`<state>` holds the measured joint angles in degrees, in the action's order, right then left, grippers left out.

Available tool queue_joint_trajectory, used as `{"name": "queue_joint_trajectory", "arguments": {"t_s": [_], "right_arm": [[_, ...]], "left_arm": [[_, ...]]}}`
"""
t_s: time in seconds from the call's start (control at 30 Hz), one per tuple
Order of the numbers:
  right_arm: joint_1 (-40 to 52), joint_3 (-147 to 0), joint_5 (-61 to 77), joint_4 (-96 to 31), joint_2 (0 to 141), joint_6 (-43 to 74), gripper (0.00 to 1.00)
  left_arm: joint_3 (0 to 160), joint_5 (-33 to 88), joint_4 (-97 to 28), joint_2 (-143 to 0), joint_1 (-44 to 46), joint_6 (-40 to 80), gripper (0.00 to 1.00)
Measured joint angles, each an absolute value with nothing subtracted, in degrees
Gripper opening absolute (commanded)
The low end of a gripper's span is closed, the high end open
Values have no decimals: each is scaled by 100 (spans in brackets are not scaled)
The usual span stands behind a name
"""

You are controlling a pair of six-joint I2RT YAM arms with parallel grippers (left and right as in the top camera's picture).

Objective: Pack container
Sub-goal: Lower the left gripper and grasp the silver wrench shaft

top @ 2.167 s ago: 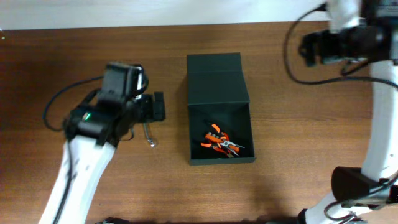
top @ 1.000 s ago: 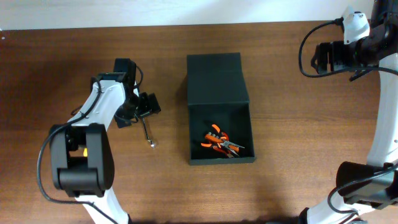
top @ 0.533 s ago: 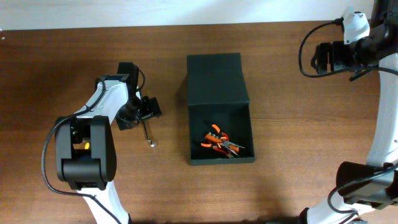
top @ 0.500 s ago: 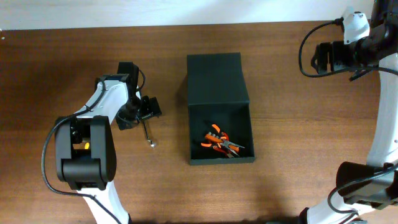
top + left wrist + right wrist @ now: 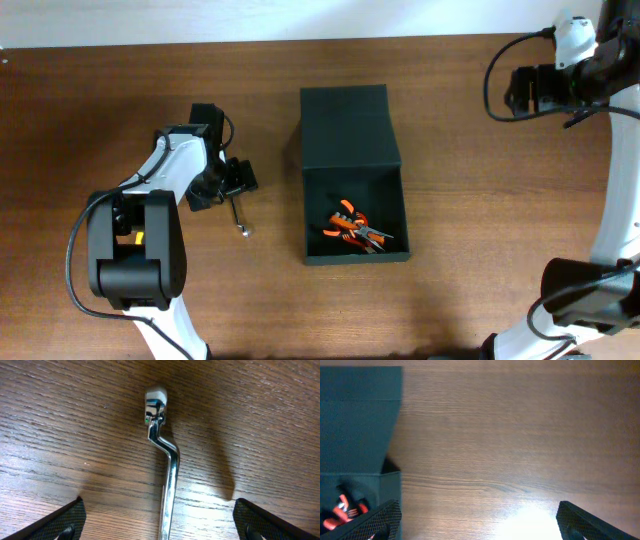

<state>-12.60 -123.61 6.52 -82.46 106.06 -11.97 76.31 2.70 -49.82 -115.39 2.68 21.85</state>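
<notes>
The wrench's straight handle (image 5: 233,201) is between the low, open fingers of the left gripper, with empty wood beside the handle, so the left gripper needs to close on it now.
The container (image 5: 396,198) is a dark green-black box at the table's middle, its flat lid (image 5: 345,125) folded open toward the back. Orange-handled pliers (image 5: 353,228) lie inside. A chrome offset wrench (image 5: 238,218) lies on the wood left of the box. My left gripper (image 5: 234,181) is open, low over the wrench's upper end, fingers either side of the shaft (image 5: 168,490). My right gripper (image 5: 520,92) is open and empty, high at the far right. The right wrist view shows the lid (image 5: 355,415) and pliers (image 5: 345,510) at its left edge.
The brown wooden table (image 5: 480,220) ends at a pale wall strip (image 5: 250,18) at the back. My left arm's base (image 5: 135,260) stands in front of the wrench, at the table's front edge. My right arm's base (image 5: 590,300) stands at the right front.
My left arm swung down from over the table and settled low over the wrench. In the last half second it barely shifted. The right arm has hardly moved.
</notes>
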Motion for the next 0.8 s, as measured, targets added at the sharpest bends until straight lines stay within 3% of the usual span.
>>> {"name": "queue_joint_trajectory", "arguments": {"t_s": [0.23, 0.53, 0.67, 0.8], "right_arm": [[-2134, -12331, 543, -8248, 10938, -849, 99], [-3037, -12331, 803, -8250, 10989, -725, 99], [-3068, -12331, 875, -8252, 10989, -727, 99], [-3068, -12331, 917, -8261, 10989, -725, 99]], "left_arm": [[7623, 213, -4987, -11539, 268, 2180, 89], [7585, -5, -5004, -11539, 292, 2126, 59], [7583, -25, -5006, -11539, 331, 2093, 36], [7579, -23, -5004, -11539, 353, 2082, 29]]}}
